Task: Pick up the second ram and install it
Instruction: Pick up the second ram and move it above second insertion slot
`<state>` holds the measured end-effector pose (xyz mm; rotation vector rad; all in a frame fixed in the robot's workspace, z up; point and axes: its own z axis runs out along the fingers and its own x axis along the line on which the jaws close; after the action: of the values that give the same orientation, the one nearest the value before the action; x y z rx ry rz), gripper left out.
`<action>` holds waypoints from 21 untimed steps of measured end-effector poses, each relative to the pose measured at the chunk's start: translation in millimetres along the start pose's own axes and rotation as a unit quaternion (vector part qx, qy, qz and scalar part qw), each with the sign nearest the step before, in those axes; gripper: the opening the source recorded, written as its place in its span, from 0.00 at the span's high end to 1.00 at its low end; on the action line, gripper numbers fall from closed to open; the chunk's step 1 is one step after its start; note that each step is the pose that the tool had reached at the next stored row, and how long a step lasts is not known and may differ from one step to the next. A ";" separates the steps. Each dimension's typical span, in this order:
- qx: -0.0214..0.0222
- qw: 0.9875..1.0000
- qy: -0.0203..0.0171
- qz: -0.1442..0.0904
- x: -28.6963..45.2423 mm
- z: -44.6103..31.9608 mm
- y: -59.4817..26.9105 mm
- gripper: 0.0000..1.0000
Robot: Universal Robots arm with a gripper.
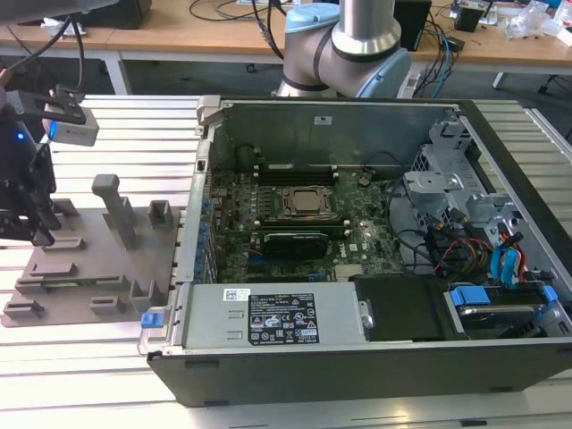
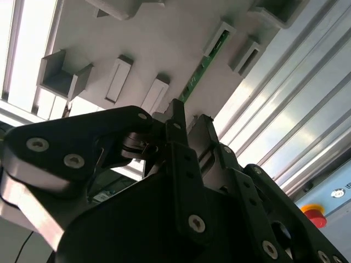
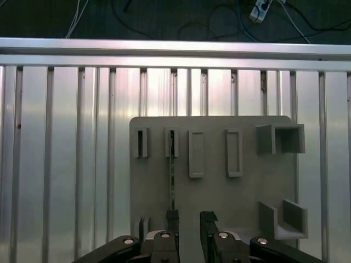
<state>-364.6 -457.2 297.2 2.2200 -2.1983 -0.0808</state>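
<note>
I should next use my gripper to grab the second ram by its bare middle part (image 3: 172,201), because the grey slot wraps the end of the second ram. Then I can install the ram.
The second ram (image 3: 171,167) is a thin green stick standing on edge in a slot of the grey fixture plate (image 3: 219,192); it also shows in the second wrist view (image 2: 204,64). My gripper (image 3: 190,220) hovers over the plate's near edge, open, with nothing between its black fingers (image 3: 207,219). One finger lines up with the stick's end, and the gap sits beside the stick. In the second wrist view the gripper (image 2: 189,116) points at the plate. At the exterior view's left, the gripper (image 1: 34,228) hangs over the fixture plate (image 1: 85,268).
An open computer case (image 1: 357,357) lies to the exterior view's right of the fixture. Its motherboard has a CPU socket (image 1: 308,203) with dark memory slots (image 1: 295,239) beside it. Cables (image 1: 465,250) and drive bays fill the case's right. The slatted aluminium table (image 3: 66,164) surrounds the plate.
</note>
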 end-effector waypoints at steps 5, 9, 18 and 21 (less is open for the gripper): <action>0.019 1.000 0.000 0.000 0.0 0.3 0.0 0.70; 0.019 1.000 0.009 0.000 0.1 0.5 0.0 0.70; 0.019 1.000 0.009 0.000 0.6 21.0 0.0 0.70; 0.019 1.000 0.009 0.000 0.7 27.6 -0.3 0.70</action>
<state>-365.6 -457.2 269.6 2.2313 -2.2086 -0.0181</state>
